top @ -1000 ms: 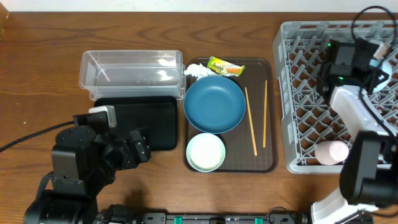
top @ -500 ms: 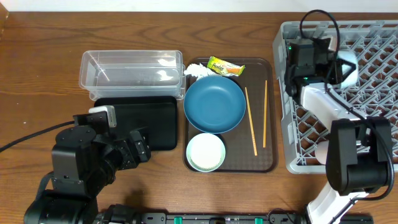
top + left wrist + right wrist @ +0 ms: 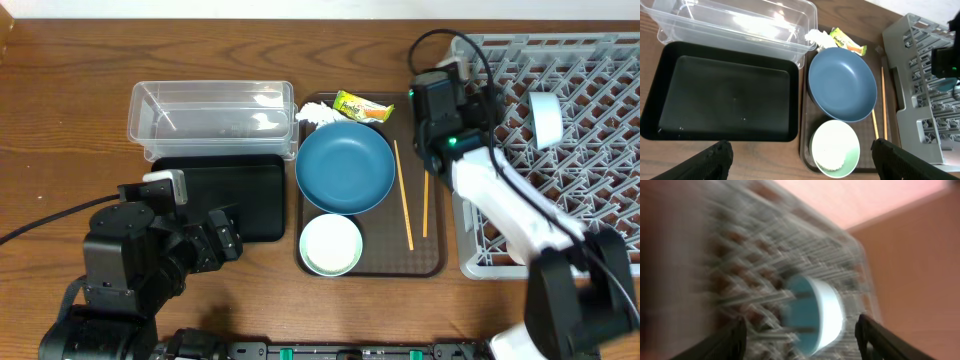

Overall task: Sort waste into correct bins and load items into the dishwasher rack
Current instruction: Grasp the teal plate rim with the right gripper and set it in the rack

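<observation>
The right gripper needs to stand the bowl on edge in the rack, so next it should grab the large blue bowl's [image 3: 345, 167] rim on the side nearest the rack.
On the brown tray, a large blue bowl [image 3: 345, 167] [image 3: 842, 90] lies above a pale mint bowl [image 3: 331, 243] [image 3: 835, 147] that has a white clump at its bottom. Two chopsticks [image 3: 404, 197] [image 3: 883, 102] lie to their right. The tissue [image 3: 317, 114] and the wrapper [image 3: 362, 107] [image 3: 847, 42] sit at the tray's far edge. Another pale bowl [image 3: 543, 118] [image 3: 816, 312] stands on edge in the grey rack [image 3: 590, 190]. My right gripper [image 3: 462, 95] [image 3: 805, 340] is open and empty over the rack's left edge. My left gripper [image 3: 218, 243] [image 3: 807, 165] is open and empty, near the table's front.
The clear tub [image 3: 210, 113] [image 3: 735, 22] and the black tray [image 3: 222, 195] [image 3: 722, 97] sit left of the brown tray [image 3: 432, 262]. My right arm [image 3: 505, 210] stretches across the rack's front left part. The right wrist view is motion-blurred.
My right gripper has opened, leaving the pale bowl on edge in the rack, and has swung left across the rack to its left edge. The left arm has not moved.
</observation>
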### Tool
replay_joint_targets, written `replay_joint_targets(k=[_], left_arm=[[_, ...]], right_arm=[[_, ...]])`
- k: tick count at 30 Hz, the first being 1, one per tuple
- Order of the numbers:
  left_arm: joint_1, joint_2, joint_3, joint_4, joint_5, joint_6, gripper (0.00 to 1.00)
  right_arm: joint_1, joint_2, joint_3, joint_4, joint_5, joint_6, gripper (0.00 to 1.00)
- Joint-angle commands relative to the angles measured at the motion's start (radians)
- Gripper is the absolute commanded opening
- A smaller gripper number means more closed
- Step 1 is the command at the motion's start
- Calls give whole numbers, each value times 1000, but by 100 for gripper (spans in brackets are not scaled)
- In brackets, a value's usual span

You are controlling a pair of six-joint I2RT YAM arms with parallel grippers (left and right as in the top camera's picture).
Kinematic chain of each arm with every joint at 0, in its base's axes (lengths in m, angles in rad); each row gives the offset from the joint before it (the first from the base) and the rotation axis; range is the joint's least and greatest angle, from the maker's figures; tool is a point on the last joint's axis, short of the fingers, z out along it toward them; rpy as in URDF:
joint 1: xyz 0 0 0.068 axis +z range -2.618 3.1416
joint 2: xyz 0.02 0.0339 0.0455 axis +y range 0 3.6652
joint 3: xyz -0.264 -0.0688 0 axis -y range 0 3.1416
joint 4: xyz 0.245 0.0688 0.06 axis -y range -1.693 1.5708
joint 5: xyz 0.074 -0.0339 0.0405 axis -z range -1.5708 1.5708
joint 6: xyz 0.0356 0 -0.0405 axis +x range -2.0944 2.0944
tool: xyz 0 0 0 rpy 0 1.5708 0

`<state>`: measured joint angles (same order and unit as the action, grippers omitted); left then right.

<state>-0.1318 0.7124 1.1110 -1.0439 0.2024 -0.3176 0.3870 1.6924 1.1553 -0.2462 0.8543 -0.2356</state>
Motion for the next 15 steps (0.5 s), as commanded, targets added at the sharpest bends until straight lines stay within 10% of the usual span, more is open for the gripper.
replay_joint_targets(k=[1, 5, 12, 15], left_arm=[[2, 0, 8, 0, -13, 2, 91], [2, 0, 8, 0, -13, 2, 91], [2, 0, 8, 0, -13, 2, 91], [2, 0, 8, 0, -13, 2, 91]], right_arm=[[40, -78, 8, -73, -483, 254, 68], [39, -55, 8, -129, -883, 462, 72], [28, 108, 8, -171, -860, 625, 79], [19, 166, 8, -150, -921, 632, 59]])
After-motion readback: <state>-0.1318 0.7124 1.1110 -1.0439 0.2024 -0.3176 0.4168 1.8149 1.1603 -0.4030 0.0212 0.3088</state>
